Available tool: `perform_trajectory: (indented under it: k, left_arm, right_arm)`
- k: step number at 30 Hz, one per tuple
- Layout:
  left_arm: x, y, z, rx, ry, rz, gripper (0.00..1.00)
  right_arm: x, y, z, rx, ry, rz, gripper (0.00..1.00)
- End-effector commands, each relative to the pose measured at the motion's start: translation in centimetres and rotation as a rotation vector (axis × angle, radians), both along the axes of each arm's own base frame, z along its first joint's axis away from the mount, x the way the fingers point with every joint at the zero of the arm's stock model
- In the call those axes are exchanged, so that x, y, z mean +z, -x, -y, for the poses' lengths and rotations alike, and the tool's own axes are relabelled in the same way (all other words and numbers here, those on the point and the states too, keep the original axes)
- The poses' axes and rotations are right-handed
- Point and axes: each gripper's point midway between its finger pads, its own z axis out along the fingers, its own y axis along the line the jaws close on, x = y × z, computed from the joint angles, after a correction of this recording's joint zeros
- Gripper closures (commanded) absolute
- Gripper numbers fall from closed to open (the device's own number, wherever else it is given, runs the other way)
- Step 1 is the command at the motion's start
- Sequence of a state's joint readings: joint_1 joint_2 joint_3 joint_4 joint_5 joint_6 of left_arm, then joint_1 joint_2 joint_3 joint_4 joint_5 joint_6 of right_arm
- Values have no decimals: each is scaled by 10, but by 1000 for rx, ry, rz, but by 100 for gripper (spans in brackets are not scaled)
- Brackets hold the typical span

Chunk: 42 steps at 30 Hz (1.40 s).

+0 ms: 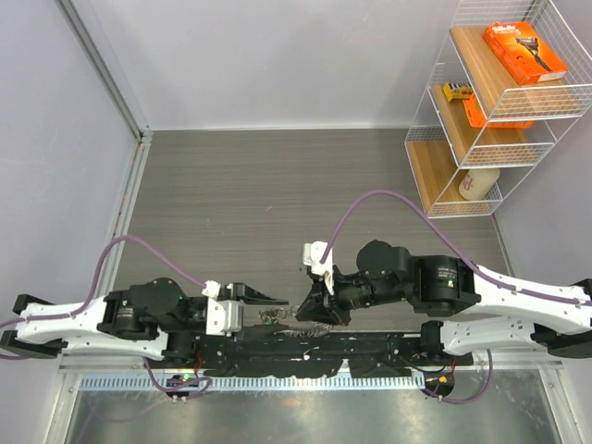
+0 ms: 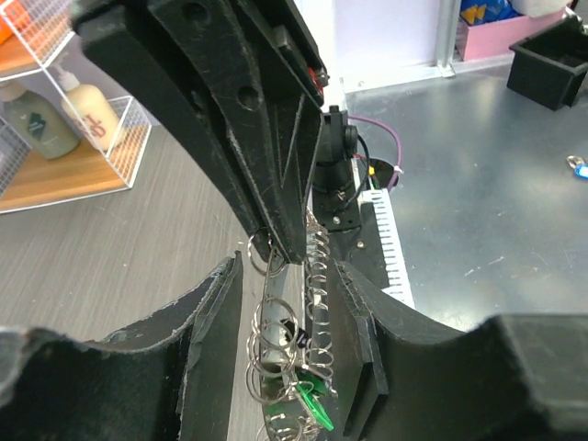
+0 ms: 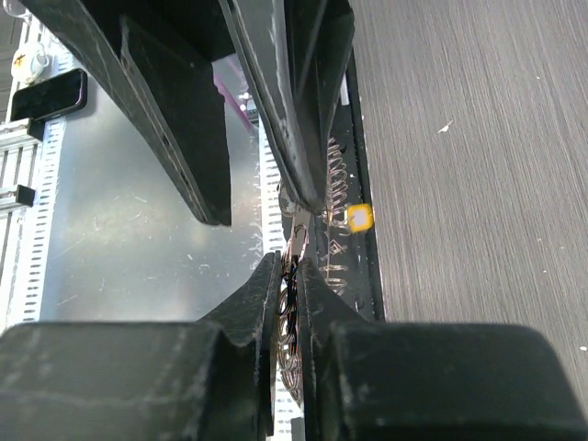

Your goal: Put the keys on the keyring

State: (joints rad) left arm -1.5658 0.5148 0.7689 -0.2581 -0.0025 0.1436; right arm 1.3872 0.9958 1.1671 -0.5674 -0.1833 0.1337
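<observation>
The left gripper grabs the keyring (image 2: 276, 349) by its wire coils beside the green tag (image 2: 312, 404) next, to steady it for the keys.
The keyring (image 2: 276, 349) is a bundle of thin silver rings and wire coils with a bright green tag (image 2: 312, 404). It hangs high above the near edge of the table (image 1: 277, 314). My right gripper (image 3: 289, 266) is shut on it, and its fingers (image 2: 276, 184) reach down from above and pinch the top ring. My left gripper (image 2: 289, 271) stands open around the bundle, a pad on either side. A small dark piece (image 2: 301, 336) sits among the rings. I cannot make out separate keys. A yellow tag (image 3: 360, 218) shows by the coils.
A white wire shelf (image 1: 490, 102) with orange boxes and a bottle stands at the back right. A black rail (image 1: 314, 351) runs along the near edge under both grippers. Beyond the edge are a black bin (image 2: 551, 64) and a phone (image 3: 46, 96).
</observation>
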Motion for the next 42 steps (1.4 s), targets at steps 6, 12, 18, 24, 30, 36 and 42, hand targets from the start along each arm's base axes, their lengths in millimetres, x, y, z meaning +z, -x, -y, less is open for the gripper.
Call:
perform_trajectory:
  k: [6, 12, 18, 24, 30, 36, 42]
  left_arm:
    - [6, 8, 22, -60, -59, 38, 54]
    - [1, 3, 31, -39, -98, 45, 60]
    - [1, 2, 32, -33, -101, 36, 81]
    - [-1, 6, 33, -51, -114, 12, 91]
    - [-6, 10, 38, -70, -134, -9, 86]
    - [-1, 15, 38, -94, -108, -15, 100]
    - [12, 14, 32, -89, -14, -21, 100]
  right_arm:
    - [41, 5, 4, 49, -94, 48, 95]
    - [42, 8, 12, 72, -90, 79, 95]
    - [40, 12, 19, 90, -89, 106, 95]
    - [42, 13, 26, 88, -90, 125, 95]
    - [49, 16, 24, 93, -105, 144, 95]
    - [51, 20, 24, 102, -76, 182, 95]
    - [51, 21, 35, 91, -94, 189, 91]
